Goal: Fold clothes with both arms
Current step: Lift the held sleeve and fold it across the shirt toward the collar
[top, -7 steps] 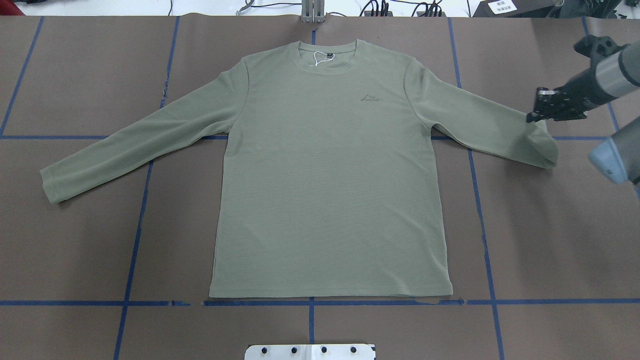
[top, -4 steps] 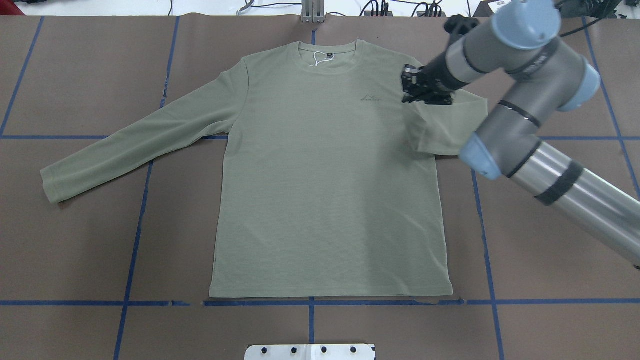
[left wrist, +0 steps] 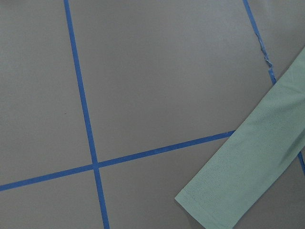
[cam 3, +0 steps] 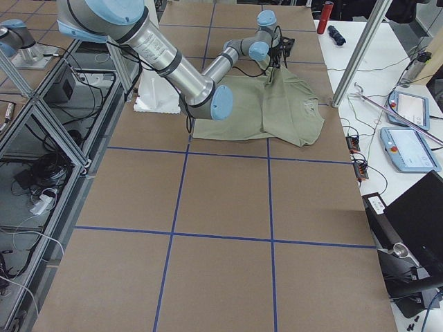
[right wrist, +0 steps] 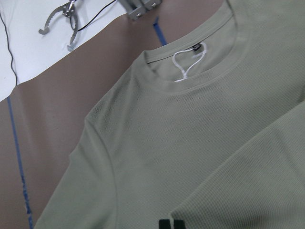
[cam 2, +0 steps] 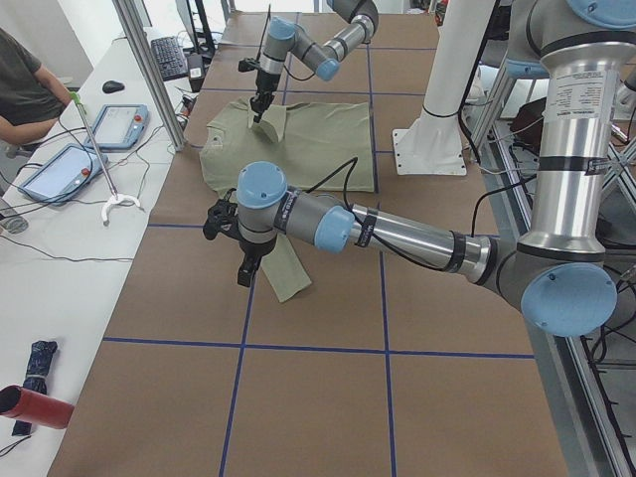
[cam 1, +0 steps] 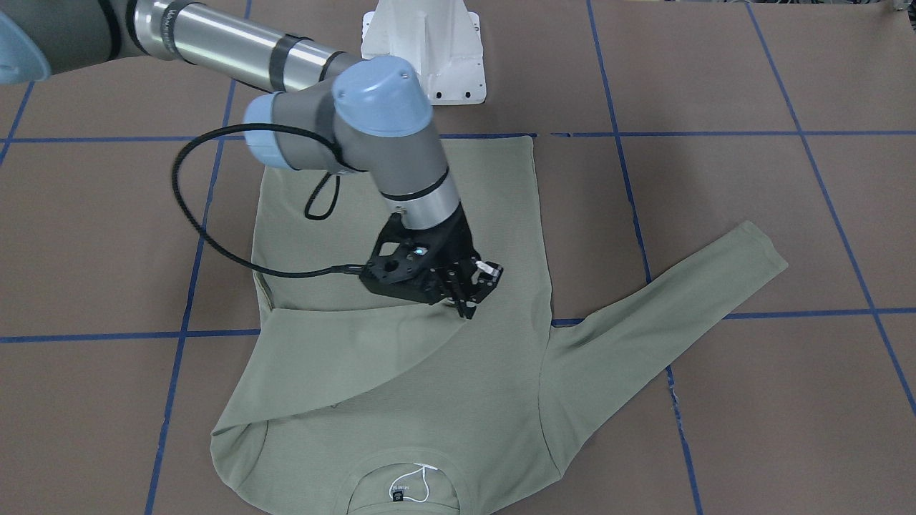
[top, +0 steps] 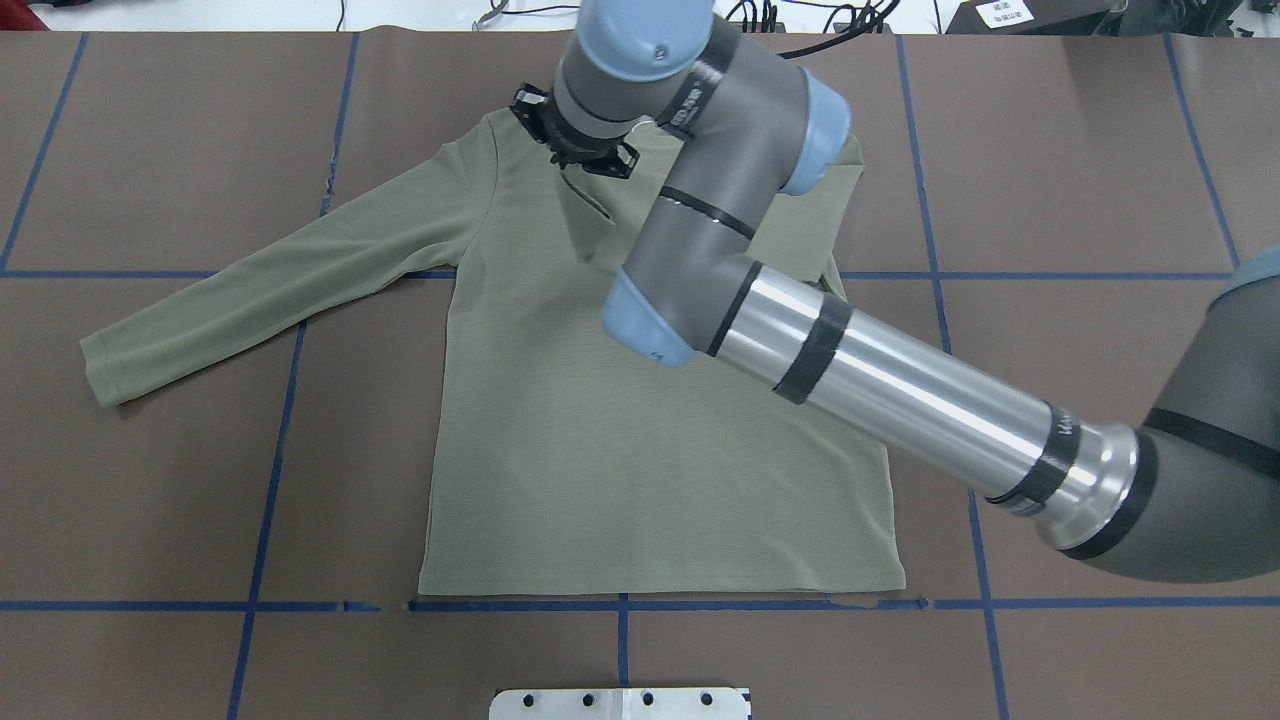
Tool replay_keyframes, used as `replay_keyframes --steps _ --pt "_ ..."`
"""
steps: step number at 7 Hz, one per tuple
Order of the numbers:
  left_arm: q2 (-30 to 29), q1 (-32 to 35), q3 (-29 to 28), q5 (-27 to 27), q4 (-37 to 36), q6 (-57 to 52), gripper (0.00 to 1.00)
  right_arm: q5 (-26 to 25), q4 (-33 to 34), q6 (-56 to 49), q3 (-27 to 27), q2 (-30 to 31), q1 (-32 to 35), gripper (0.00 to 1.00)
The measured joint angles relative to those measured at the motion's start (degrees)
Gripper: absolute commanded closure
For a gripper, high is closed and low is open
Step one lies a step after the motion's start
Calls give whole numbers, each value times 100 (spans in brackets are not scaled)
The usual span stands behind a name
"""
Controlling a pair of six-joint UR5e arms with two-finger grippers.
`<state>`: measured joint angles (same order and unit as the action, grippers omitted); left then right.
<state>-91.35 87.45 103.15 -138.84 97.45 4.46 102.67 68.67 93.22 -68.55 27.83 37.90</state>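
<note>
The cuff hangs over mid-chest, short of the opposite armhole seam. My right gripper needs to move the cuff to that seam before releasing it.
The sage-green long-sleeved shirt (top: 640,450) lies flat, front up, with its neck at the table's far side. My right gripper (cam 1: 466,304) is shut on the cuff of one sleeve (cam 1: 336,357) and holds it over the chest, so that sleeve is folded across the body. In the overhead view the right wrist hides most of the right gripper (top: 578,160). The other sleeve (top: 250,290) lies stretched out flat. My left gripper (cam 2: 243,270) shows only in the exterior left view, above that sleeve's cuff (left wrist: 252,171); I cannot tell whether it is open or shut.
Blue tape lines (top: 270,450) divide the brown table cover. The white pedestal base (cam 1: 426,50) stands at the robot's side of the table. A black cable (cam 1: 193,214) loops off the right arm. A person (cam 2: 25,84) sits at a side desk with tablets.
My right gripper has carried the sleeve cuff from the table's far right over the chest to the neck's other side. The sleeve now lies folded across the body.
</note>
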Motion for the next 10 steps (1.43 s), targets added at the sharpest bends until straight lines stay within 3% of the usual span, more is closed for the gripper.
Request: replay_keyframes --steps 3,5,8,9,10 --pt "-2 0 -14 -7 313 225 0 -497 -478 47 837 -561 -464 100" --pt "4 0 -41 -38 450 381 0 -636 -744 72 1347 -851 -542 48" --pt "11 -146 -82 -55 648 396 0 -883 -967 147 1819 -1090 -622 41" --pt "11 -273 -111 -55 739 401 0 -918 -974 170 1945 -1173 -623 29" --pt "12 -448 -135 -53 826 483 0 -957 -977 218 1998 -1229 -622 0"
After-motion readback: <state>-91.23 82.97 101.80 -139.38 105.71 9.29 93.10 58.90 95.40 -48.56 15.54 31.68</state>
